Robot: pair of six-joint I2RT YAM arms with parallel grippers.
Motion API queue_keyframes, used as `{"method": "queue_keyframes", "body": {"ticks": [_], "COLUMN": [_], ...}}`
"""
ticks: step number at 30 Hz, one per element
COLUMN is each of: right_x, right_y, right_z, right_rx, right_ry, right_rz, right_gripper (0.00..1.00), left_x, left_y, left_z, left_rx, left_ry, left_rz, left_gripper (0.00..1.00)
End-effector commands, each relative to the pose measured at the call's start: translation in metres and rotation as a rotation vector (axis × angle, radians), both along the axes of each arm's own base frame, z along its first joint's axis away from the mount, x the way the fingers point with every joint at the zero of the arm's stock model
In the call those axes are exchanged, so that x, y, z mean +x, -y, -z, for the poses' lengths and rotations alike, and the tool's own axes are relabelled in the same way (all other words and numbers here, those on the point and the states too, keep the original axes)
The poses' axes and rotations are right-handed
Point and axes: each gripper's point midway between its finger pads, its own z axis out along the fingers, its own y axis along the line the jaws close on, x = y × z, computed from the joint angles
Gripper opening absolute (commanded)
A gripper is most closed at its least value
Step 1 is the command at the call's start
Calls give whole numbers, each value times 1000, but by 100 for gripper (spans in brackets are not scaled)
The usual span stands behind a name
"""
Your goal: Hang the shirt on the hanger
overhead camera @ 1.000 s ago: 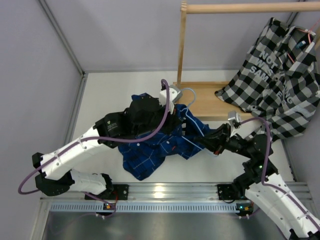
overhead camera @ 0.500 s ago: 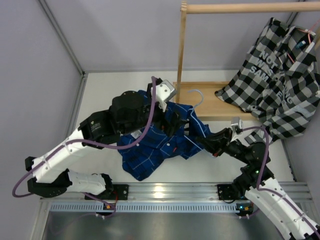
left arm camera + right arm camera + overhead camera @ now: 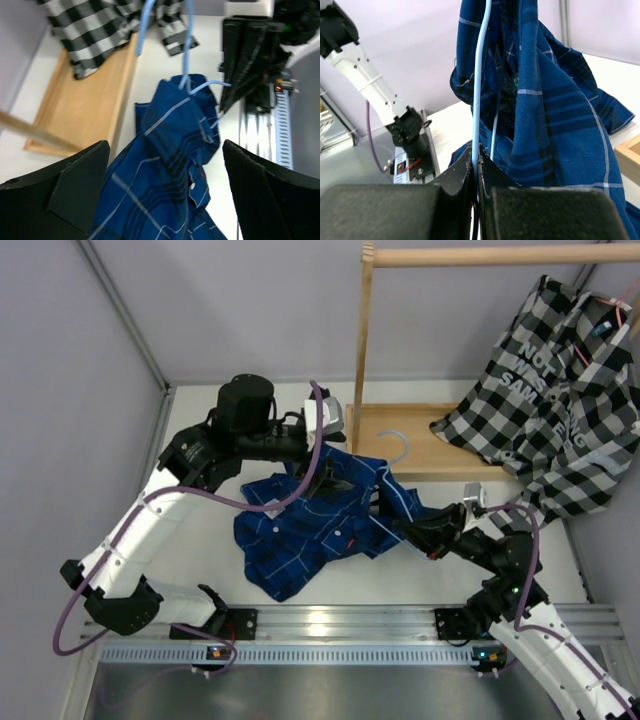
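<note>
The hanger comes out at the shirt's upper part (image 3: pixel 362 476), so my left gripper will grab the shirt there next. My right gripper will then be free to place the shirt's other side.
The dark blue checked shirt (image 3: pixel 300 530) lies crumpled on the white table, its upper part draped over the thin pale-blue hanger (image 3: pixel 397 455). My right gripper (image 3: pixel 408 531) is shut on the hanger's wire (image 3: pixel 480 75), and the shirt (image 3: pixel 555 110) hangs just beside its fingers (image 3: pixel 455 175). Above the shirt's upper part hovers my left gripper (image 3: pixel 325 480), open and holding nothing. From the left wrist, the shirt (image 3: pixel 170 165) shows between the wide-apart fingers (image 3: pixel 80 185), with the hanger (image 3: pixel 187 55) rising out of it.
A wooden rack stands at the back right, with its rod (image 3: pixel 500 255) on top and its base board (image 3: pixel 420 435) below. A black-and-white checked shirt (image 3: pixel 560 390) hangs from it. An aluminium rail (image 3: pixel 330 625) runs along the near edge.
My left gripper has opened, let go of the shirt and pulled up and back to the left. The right gripper, still holding the hanger, has moved slightly down.
</note>
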Motion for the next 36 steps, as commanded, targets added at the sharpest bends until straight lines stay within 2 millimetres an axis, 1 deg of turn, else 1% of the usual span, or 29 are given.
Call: {"method": "queue_keyframes", "body": {"ticks": [1,2,4,5,7,9,10,12,14,16,18,19,21,25,29,30,31,32,33,36], "right_x": [-17,-18,-19,-21,-27,-34,-41,-47,-53,-55,-56,-59,-61,-63,-68,-70,-70,-70,-70,-70], "right_y": [-2,-2,-3,-3,-4,-4,-5,-5,-5,-6,-6,-6,-6,-6,-6,-6,-6,-6,-6,-7], "right_z": [-18,-17,-15,-14,-15,-19,-18,-20,-20,-20,-21,-23,-26,-31,-40,-41,-41,-41,-41,-39], "right_rx": [-7,-11,-24,-30,-41,-49,-59,-65,-71,-68,-68,-65,-63,-64,-63,-66,-71,-76,-82,-83], "right_ry": [109,109,118,122,148,187,199,220,231,237,237,249,252,261,283,288,287,288,285,282], "right_rz": [-65,-67,-75,-80,-109,-138,-173,-201,-228,-239,-246,-260,-268,-281,-303,-309,-312,-312,-313,-318], "right_gripper": [0,0,0,0,0,0,0,0,0,0,0,0,0,0,0,0,0,0,0,0], "left_x": [-39,-45,-48,-50,-47,-43,-42,-42,-45,-52,-55,-56,-57,-60,-64,-66,-67,-68,-70,-75], "left_y": [8,9,11,10,11,11,11,13,14,15,14,14,13,11,10,10,9,8,8,6], "left_z": [-2,-1,6,9,19,28,34,40,43,43,51,53,62,68,69,68,67,65,63,56], "left_rx": [-35,-40,-29,-22,-4,20,32,47,48,37,45,47,62,71,78,78,75,71,65,48], "left_ry": [14,0,-23,-37,-60,-82,-96,-131,-160,-187,-211,-216,-236,-246,-238,-234,-229,-225,-219,-209], "left_rz": [269,300,331,341,329,306,302,301,317,349,360,363,361,359,358,362,366,368,376,395], "left_gripper": [98,98,95,92,85,84,84,84,84,80,77,74,70,62,59,57,51,44,34,17]}}
